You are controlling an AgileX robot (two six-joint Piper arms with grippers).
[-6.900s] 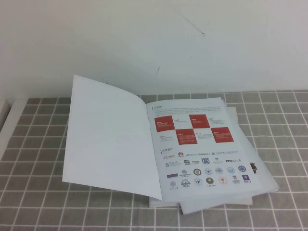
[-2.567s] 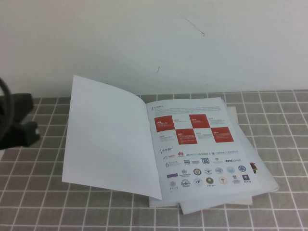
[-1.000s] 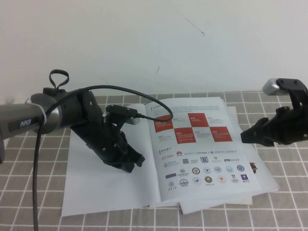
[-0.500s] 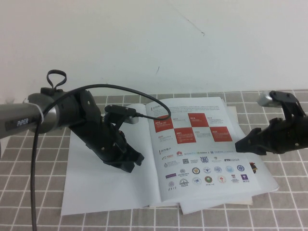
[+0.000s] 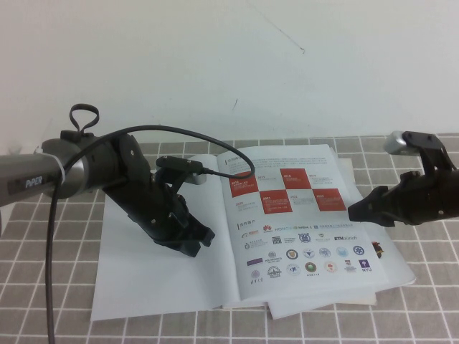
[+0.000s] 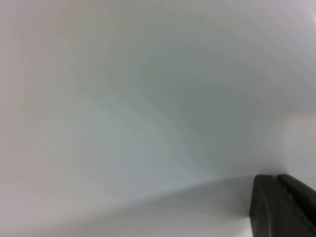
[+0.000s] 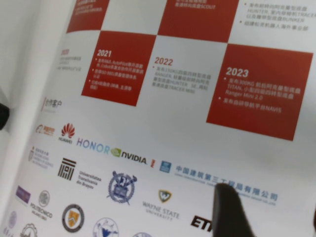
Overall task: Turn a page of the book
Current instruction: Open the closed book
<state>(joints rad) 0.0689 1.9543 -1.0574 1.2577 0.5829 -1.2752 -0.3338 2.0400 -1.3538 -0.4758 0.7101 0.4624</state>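
Observation:
I need to grip the printed page (image 5: 301, 218) by its outer edge (image 5: 369, 235) with my right gripper next, to turn a page of the book.
The book (image 5: 143, 279) lies open on the checked cloth. Its left side is a blank white sheet, which fills the left wrist view (image 6: 123, 98). The page (image 5: 301, 215), with red squares above rows of logos, is the right side and lies flat; the right wrist view shows it close up (image 7: 148, 74). My left gripper (image 5: 197, 244) is shut and presses down on the blank sheet near the spine; the left wrist view shows its tip (image 6: 277, 177). My right gripper (image 5: 356, 211) is open, just above the page's right edge, over the logo rows (image 7: 270, 202).
A grey cloth with a white grid (image 5: 43, 287) covers the table, and a white wall stands behind. Loose white sheets (image 5: 315, 304) stick out under the book's near right corner. The left arm's black cable (image 5: 215, 147) arcs over the book's spine.
Both arms have come in. The left sheet, raised before, is now pressed flat by my left gripper. Over the last second my right gripper has moved left and lower, to the page's right edge.

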